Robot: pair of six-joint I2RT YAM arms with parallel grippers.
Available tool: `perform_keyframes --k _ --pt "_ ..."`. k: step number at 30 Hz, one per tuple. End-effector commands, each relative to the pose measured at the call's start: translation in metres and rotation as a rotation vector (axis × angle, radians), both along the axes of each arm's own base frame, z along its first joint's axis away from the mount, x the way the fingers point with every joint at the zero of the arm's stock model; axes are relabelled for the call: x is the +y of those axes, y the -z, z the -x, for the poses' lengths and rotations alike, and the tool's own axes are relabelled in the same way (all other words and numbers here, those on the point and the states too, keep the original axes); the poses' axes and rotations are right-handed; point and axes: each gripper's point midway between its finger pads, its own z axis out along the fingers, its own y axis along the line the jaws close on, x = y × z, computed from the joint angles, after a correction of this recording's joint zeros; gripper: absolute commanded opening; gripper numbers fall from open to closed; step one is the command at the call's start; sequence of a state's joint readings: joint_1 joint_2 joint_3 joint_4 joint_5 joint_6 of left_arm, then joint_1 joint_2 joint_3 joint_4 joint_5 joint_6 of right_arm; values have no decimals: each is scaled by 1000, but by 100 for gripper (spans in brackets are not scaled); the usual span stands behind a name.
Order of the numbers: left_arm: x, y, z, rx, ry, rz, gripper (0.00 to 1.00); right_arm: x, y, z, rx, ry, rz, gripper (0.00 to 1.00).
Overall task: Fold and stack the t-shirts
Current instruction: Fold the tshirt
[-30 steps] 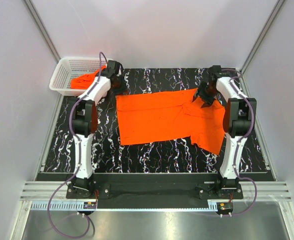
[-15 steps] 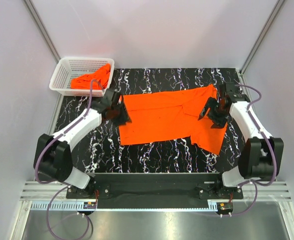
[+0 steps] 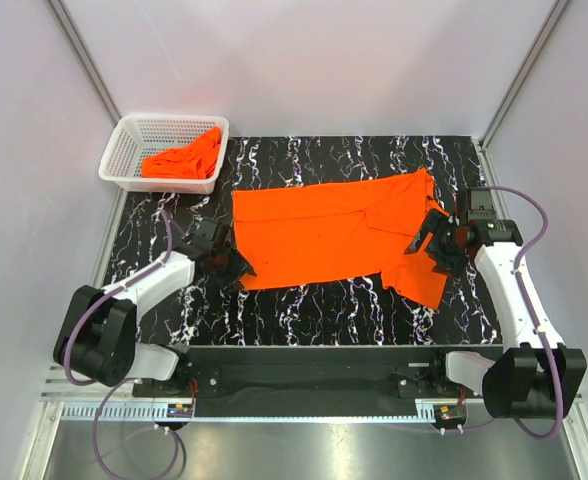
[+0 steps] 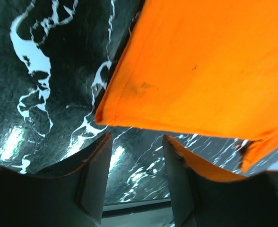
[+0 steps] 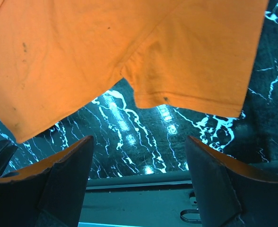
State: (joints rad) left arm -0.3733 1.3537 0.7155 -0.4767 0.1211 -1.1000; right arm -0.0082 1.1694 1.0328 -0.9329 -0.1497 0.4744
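Next, my left gripper picks up the spread orange t-shirt's near corner (image 3: 247, 284) (image 4: 105, 117), opposite the sleeve end, to fold the shirt's near side over.
One orange t-shirt (image 3: 324, 230) lies spread out on the black marbled table (image 3: 304, 305), its right sleeve (image 3: 424, 275) pointing to the near right. A second crumpled t-shirt (image 3: 186, 160) sits in the white basket. My left gripper (image 3: 234, 268) hangs low at the spread shirt's near-left corner (image 4: 103, 113), open with only table between its fingers (image 4: 94, 175). My right gripper (image 3: 431, 246) hovers over the right sleeve (image 5: 195, 71), also open and holding nothing. In the right wrist view its fingers (image 5: 68, 175) frame bare table just short of the sleeve hem.
The white mesh basket (image 3: 124, 140) stands at the far left corner, partly off the table mat. Grey walls close in on both sides. The table's metal front edge (image 5: 143, 182) shows beyond the right fingers.
Both arms have swung from the shirt's far edge back to its near corners. Both grippers have opened wider. The shirt's far right corner now lies flat.
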Motion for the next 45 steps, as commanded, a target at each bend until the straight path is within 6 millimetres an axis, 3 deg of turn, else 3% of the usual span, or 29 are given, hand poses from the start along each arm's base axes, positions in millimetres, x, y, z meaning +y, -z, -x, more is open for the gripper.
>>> perform_keyframes --k 1,11,17,20,24,35,38,41,42,45 --pt "5 0 -17 -21 -102 25 51 -9 2 7 11 16 13 85" --pt "7 15 -8 76 -166 41 49 -21 5 3 27 34 9 85" --pt "14 23 7 130 -193 17 49 -22 9 -2 42 39 0 85" --pt "18 19 11 132 -192 -6 48 -21 11 -4 47 40 -9 84" --pt "25 14 9 92 -202 -34 48 -21 14 -8 44 42 -14 85" --pt "14 29 0 153 -167 -17 43 -19 9 -13 34 48 -36 84" --pt "15 36 3 172 -165 -23 33 -21 11 -12 39 68 -27 84" --pt "16 40 6 184 -155 -28 16 -24 18 -9 67 114 -40 80" --pt "19 40 5 177 -156 -37 5 -25 22 -7 79 127 -48 76" --pt "29 36 -1 135 -139 -72 0 -29 33 -6 117 157 -65 68"
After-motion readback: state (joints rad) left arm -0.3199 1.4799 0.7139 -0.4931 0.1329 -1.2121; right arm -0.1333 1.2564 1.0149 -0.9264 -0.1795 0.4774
